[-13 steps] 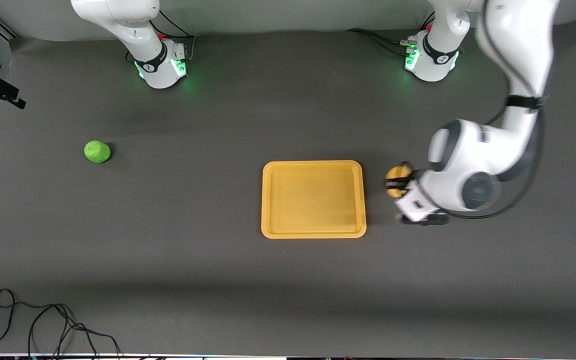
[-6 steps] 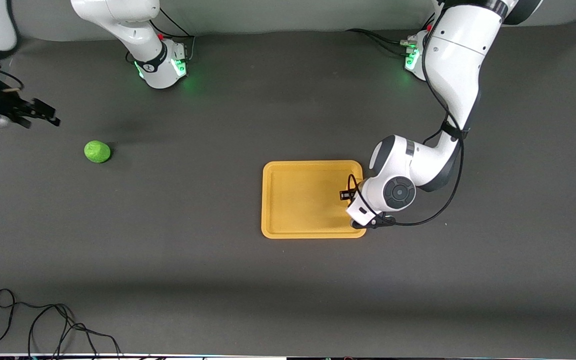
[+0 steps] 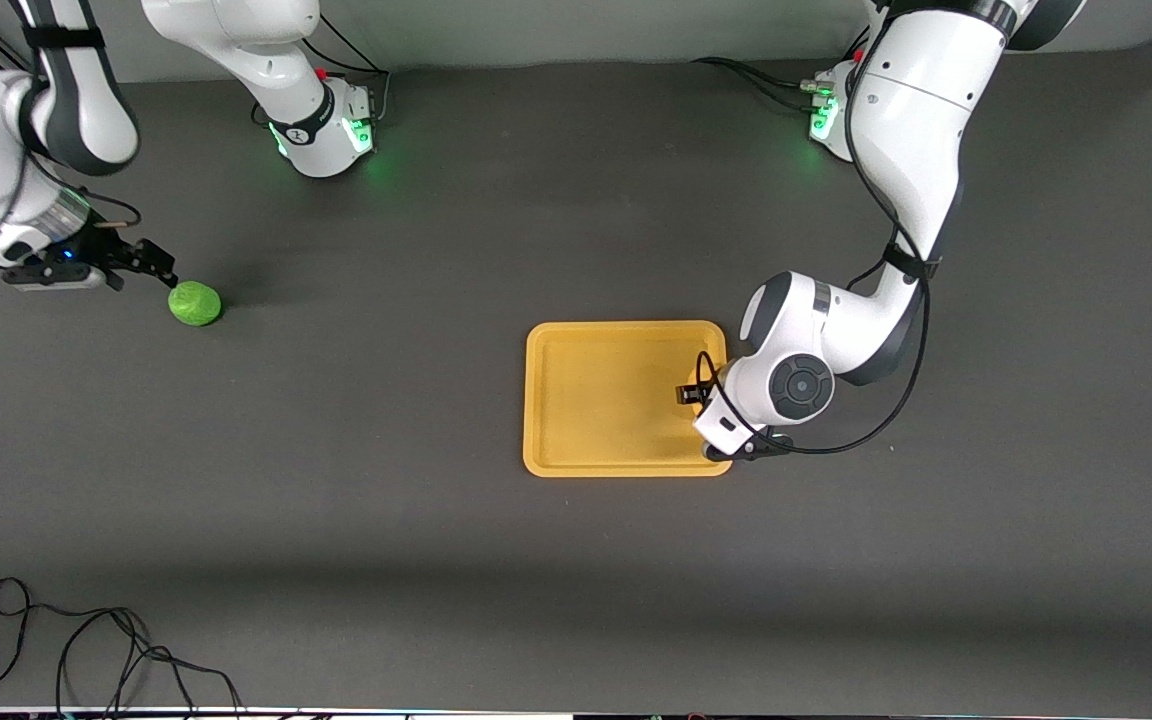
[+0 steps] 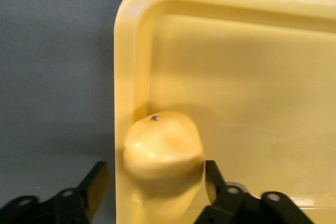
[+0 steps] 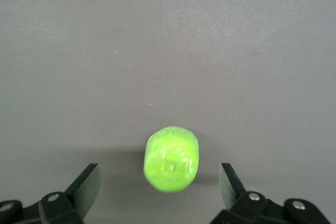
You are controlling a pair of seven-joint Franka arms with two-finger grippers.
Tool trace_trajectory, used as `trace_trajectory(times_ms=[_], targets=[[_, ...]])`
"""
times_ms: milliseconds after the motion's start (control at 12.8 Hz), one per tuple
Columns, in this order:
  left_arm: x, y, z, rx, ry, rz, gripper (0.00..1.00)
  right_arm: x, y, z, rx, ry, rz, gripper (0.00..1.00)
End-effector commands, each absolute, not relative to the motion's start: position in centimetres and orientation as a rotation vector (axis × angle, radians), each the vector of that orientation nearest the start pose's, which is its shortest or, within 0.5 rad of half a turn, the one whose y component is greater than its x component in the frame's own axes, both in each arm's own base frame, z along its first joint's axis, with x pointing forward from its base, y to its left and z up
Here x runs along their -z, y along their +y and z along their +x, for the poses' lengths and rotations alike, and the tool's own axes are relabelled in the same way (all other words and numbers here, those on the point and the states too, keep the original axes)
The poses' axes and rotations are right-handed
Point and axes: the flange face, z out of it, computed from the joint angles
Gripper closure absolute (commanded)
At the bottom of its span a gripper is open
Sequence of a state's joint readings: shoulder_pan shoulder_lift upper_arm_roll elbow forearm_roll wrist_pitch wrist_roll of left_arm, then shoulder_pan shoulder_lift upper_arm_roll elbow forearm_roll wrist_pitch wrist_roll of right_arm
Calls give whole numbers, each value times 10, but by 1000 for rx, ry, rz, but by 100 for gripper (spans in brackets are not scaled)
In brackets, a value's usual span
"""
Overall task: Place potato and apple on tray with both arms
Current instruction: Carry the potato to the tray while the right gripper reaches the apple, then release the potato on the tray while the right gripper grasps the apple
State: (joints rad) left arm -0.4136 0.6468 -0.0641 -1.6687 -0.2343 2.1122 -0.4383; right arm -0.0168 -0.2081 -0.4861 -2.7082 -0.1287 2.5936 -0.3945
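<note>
The robot's right gripper should next take hold of the green apple around its rounded body (image 3: pixel 194 304). Then it can put the apple on the tray (image 3: pixel 606 440).
The yellow-orange tray (image 3: pixel 606 440) lies mid-table. My left gripper (image 3: pixel 693 394) hangs low over the tray's edge toward the left arm's end. In the front view its wrist hides the potato. In the left wrist view the tan potato (image 4: pixel 164 148) lies in the tray (image 4: pixel 236 77) against the rim, between the left gripper's (image 4: pixel 154 179) open fingers, with a gap on one side. The green apple (image 3: pixel 195 303) sits on the table toward the right arm's end. My right gripper (image 3: pixel 148 262) is open right beside it. In the right wrist view the apple (image 5: pixel 171 158) lies between the spread fingers of the right gripper (image 5: pixel 158 176).
A looped black cable (image 3: pixel 86 650) lies at the table's near corner on the right arm's end. The two arm bases (image 3: pixel 321 125) (image 3: pixel 861 115) stand along the table's back edge.
My left gripper carried the potato from beside the tray to over its edge, then came down and opened. My right arm swung in from the table's end and came down next to the apple.
</note>
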Motion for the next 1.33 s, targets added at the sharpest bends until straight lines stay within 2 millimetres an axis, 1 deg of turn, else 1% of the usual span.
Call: trace_trajectory(times_ms=[0, 156, 234, 312, 390, 468, 546, 624, 702, 780, 858, 936, 1014, 1092, 1170, 1248], targets=[[-219, -314, 585, -445, -209, -3218, 12, -254, -192, 374, 100, -80, -3206, 0], [-225, -313, 585, -459, -208, -3214, 12, -237, -193, 372, 77, -78, -3221, 0], [-239, -308, 588, -440, -216, -3224, 4, -231, -194, 370, 56, -43, -3214, 0], [-257, -304, 589, -450, -208, -3222, 1, -224, -194, 367, 30, -24, -3207, 0], [-283, -295, 587, -483, -192, -3212, 1, -219, -195, 366, 10, -22, -3207, 0], [-315, -272, 590, -502, -201, -3195, 1, -217, -195, 366, 9, -26, -3211, 0], [-351, -247, 595, -489, -203, -3181, 0, -213, -195, 366, 14, -27, -3218, 0], [-385, -223, 599, -490, -150, -3172, 0, -206, -196, 364, -3, -30, -3224, 0], [-420, -198, 601, -515, -11, -3170, 0, -202, -197, 364, -5, -29, -3229, 0], [-445, -156, 606, -573, 83, -3169, 0, -201, -197, 363, -10, -29, -3229, 0], [-468, -118, 605, -627, 116, -3162, 0, -198, -196, 363, -20, -32, -3230, 0], [-487, -87, 606, -624, 99, -3153, 0, -198, -196, 363, -23, -35, -3230, 0], [-507, -65, 603, -570, 114, -3134, 0, -196, -196, 362, -30, -35, -3229, 3], [-525, -52, 599, -507, 196, -3108, 0, -195, -196, 361, -41, -50, -3226, 21], [-545, -30, 592, -442, 230, -3099, 0, -195, -195, 361, -49, -64, -3223, 45], [-564, -11, 585, -376, 227, -3117, 0, -195, -194, 361, -81, -72, -3212, 65]])
